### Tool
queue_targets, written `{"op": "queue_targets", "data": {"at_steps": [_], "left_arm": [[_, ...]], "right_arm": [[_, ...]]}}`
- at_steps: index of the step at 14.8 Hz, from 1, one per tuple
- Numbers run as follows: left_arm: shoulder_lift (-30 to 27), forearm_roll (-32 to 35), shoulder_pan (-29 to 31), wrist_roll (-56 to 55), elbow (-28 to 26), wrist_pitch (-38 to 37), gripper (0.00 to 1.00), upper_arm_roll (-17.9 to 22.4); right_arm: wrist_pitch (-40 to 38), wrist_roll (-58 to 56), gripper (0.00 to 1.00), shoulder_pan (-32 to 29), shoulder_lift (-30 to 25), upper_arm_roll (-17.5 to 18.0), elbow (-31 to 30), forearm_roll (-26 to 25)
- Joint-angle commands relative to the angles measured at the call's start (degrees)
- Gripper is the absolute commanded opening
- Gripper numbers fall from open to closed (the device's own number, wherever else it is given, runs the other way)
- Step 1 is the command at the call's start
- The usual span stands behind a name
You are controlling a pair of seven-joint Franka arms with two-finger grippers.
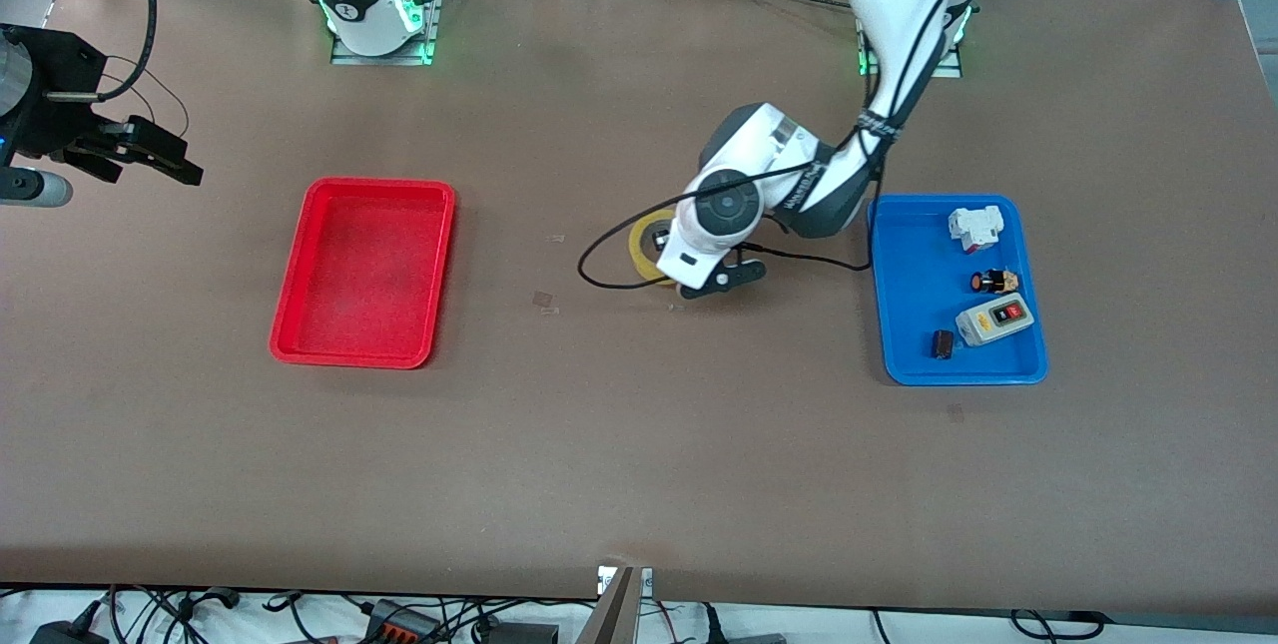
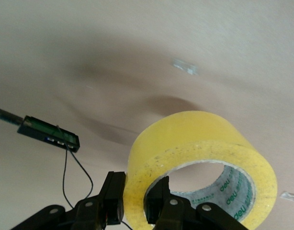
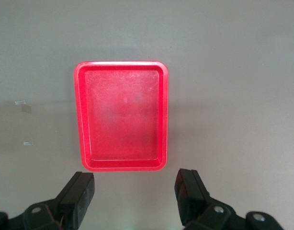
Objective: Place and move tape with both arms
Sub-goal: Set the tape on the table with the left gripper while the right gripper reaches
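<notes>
I should keep my left gripper closed on the tilted tape point(image 1: 642, 259) until I've moved it about 7 cm across toward the red tray and the tape is about 3 cm lower. The tape is still hanging above its shadow on the tabletop.
The tape point(image 1: 640, 243) is a wide yellow roll with a large hole, held tilted over the brown table between the two trays. My left gripper point(image 1: 671, 263) is shut on the tape point(image 2: 199, 153). In the left wrist view, the left gripper point(image 2: 136, 201) has one finger outside the roll's wall and one inside the hole. My right gripper point(image 1: 165, 162) hangs high over the right arm's end of the table. The right gripper point(image 3: 136, 199) stands open with nothing between its fingers, and looks down on the red tray point(image 3: 121, 115).
The red tray point(image 1: 364, 265) holds nothing. A blue tray point(image 1: 914, 275) toward the left arm's end holds a grey switch box point(image 1: 993, 318), a white part point(image 1: 975, 228) and a small black block point(image 1: 942, 343). A black cable point(image 1: 599, 275) loops beside the tape.
</notes>
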Motion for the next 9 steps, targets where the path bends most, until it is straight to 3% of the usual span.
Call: {"op": "queue_targets", "data": {"at_steps": [1, 4, 9], "left_arm": [[5.0, -2.0, -1.9, -2.7, 8.4, -1.1, 0.17, 0.5], [8.5, -2.3, -3.9, -5.8, 12.3, 1.1, 0.18, 0.5], [9.8, -2.2, -5.0, -6.7, 12.4, 5.0, 0.24, 0.6]], "right_arm": [[0.1, -0.7, 0.99, -0.2, 0.4, 0.0, 0.4, 0.5], [0.3, -0.7, 0.99, -0.2, 0.6, 0.0, 0.4, 0.5], [0.3, -0.7, 0.99, -0.2, 0.8, 0.0, 0.5, 0.5]]}}
